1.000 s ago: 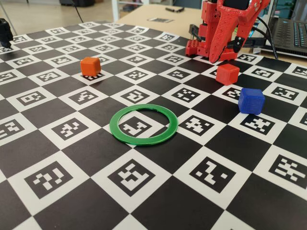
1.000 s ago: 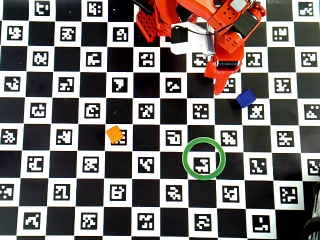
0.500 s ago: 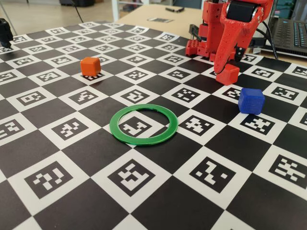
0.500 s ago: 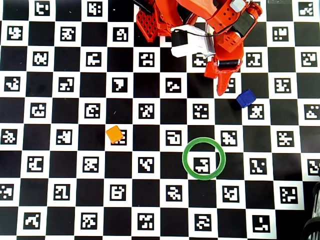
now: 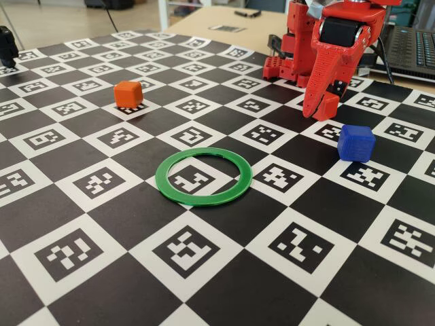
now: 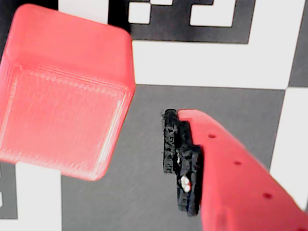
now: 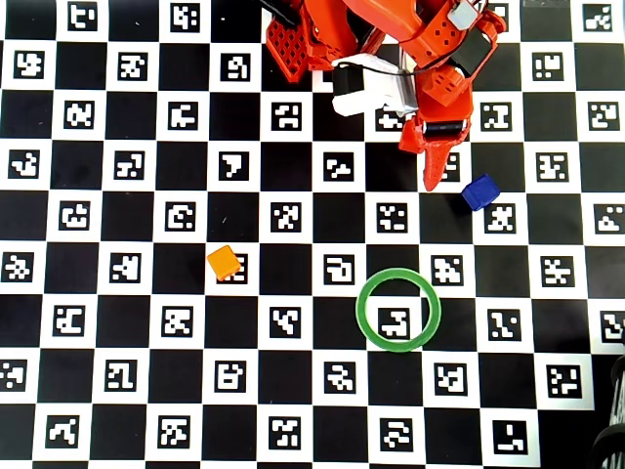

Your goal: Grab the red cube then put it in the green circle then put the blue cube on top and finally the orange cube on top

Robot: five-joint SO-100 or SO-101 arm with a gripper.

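Note:
The red cube's top should stay free for the blue cube [image 5: 355, 142], so the robot's gripper will next grab the red cube by its opposite sides.
The red cube [image 5: 330, 106] sits on the board at the back right, under my red gripper [image 5: 321, 110]. One finger [image 5: 312, 102] hangs down beside its left face. In the wrist view the red cube [image 6: 65, 91] fills the left side, and a gap of board separates it from the black pad of the one visible finger [image 6: 169, 142]; the other finger is out of frame. The gripper is open. My arm hides the red cube in the overhead view. The blue cube [image 5: 355, 142] lies just right of it. The green circle [image 5: 202, 200] is mid-board and holds nothing. The orange cube [image 5: 128, 94] is far left.
The arm's red base [image 5: 293, 41] stands at the board's back edge, with a laptop [image 5: 413, 45] behind it to the right. A black object [image 5: 7, 45] sits at the far left edge. The checkered marker board [image 5: 224, 272] covers the table.
The gripper has come down and forward over the red cube, and its finger now hangs beside the cube. The cubes and the ring have not moved.

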